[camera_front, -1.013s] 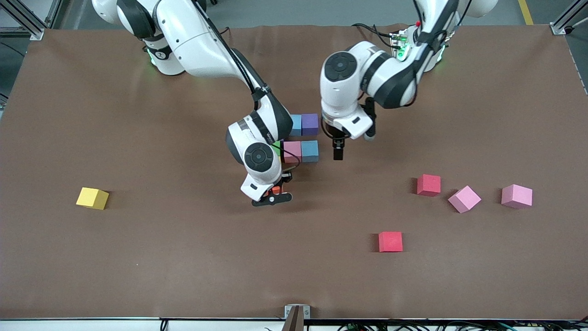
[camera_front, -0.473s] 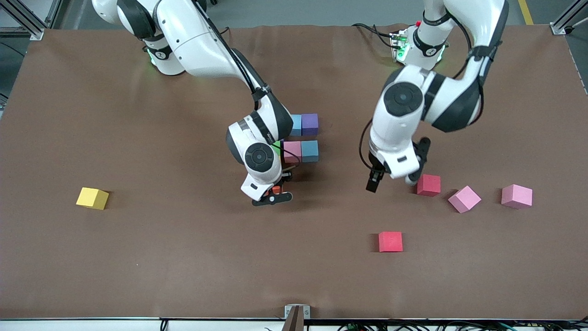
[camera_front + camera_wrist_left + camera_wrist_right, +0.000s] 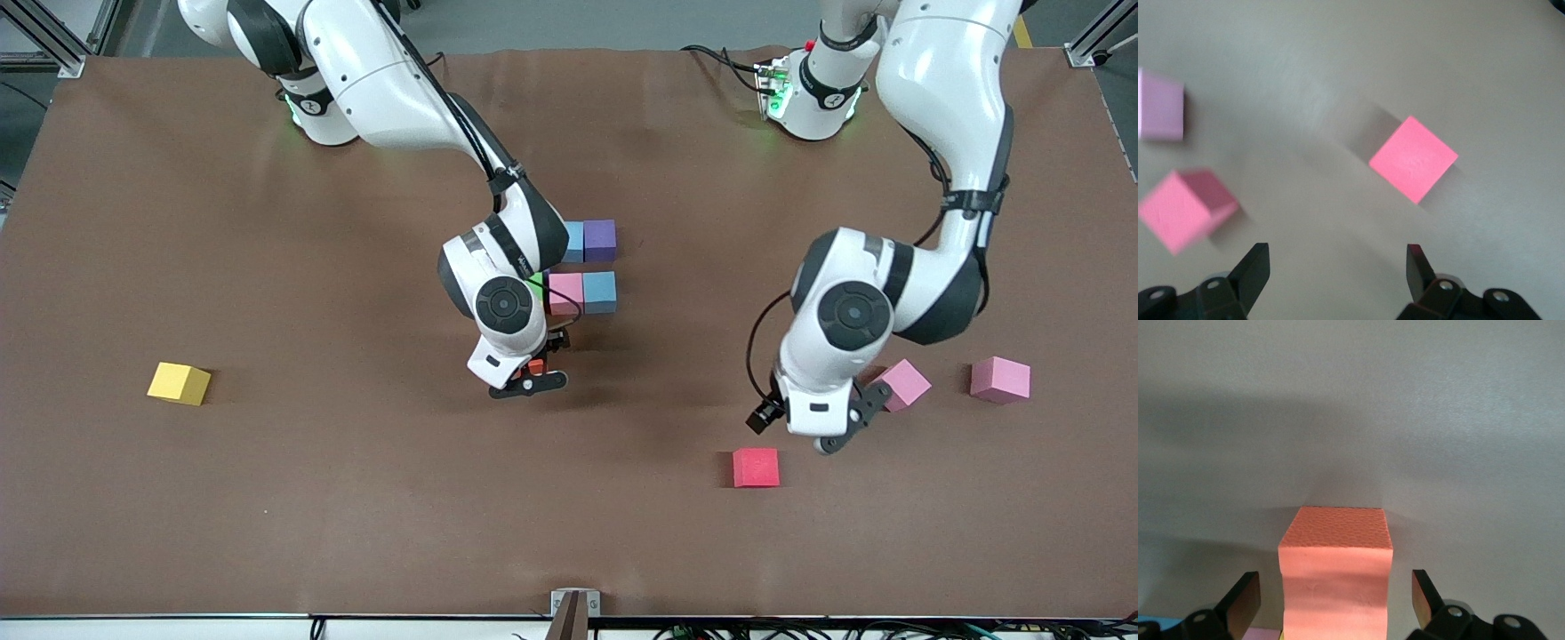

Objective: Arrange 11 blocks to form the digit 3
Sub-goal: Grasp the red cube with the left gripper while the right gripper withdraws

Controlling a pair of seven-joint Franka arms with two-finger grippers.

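Observation:
My left gripper grabs the red block by two opposite flat sides next, since a corner of the red block (image 3: pixel 1417 201) points toward my open fingers.
The orange block (image 3: pixel 1335 577) stands between the fingers of my right gripper (image 3: pixel 536 365), which is open with a gap on each side. Orange block (image 3: pixel 534 365) lies nearer the camera than the group of blocks: light blue (image 3: pixel 573 241), purple (image 3: pixel 601 238), bright pink (image 3: pixel 565 293), blue (image 3: pixel 600 292) and a sliver of green (image 3: pixel 535 286). My left gripper (image 3: pixel 800 431) hangs open and empty over the table beside a red block (image 3: pixel 756 467). In the left wrist view, left gripper (image 3: pixel 1338 253) faces that red block (image 3: pixel 1413 159) and a second red block (image 3: pixel 1185 210). The yellow block (image 3: pixel 180 383) lies alone toward the right arm's end.
Two paler pink cubes (image 3: pixel 900 384) (image 3: pixel 1000 380) sit toward the left arm's end, one partly under the left arm's wrist. The right arm's wrist covers part of the block group. A metal bracket (image 3: pixel 574 604) sits at the table's near edge.
The right gripper has opened off the orange block without moving away. The left arm has swung from beside the block group to over the red blocks, now covering one of them.

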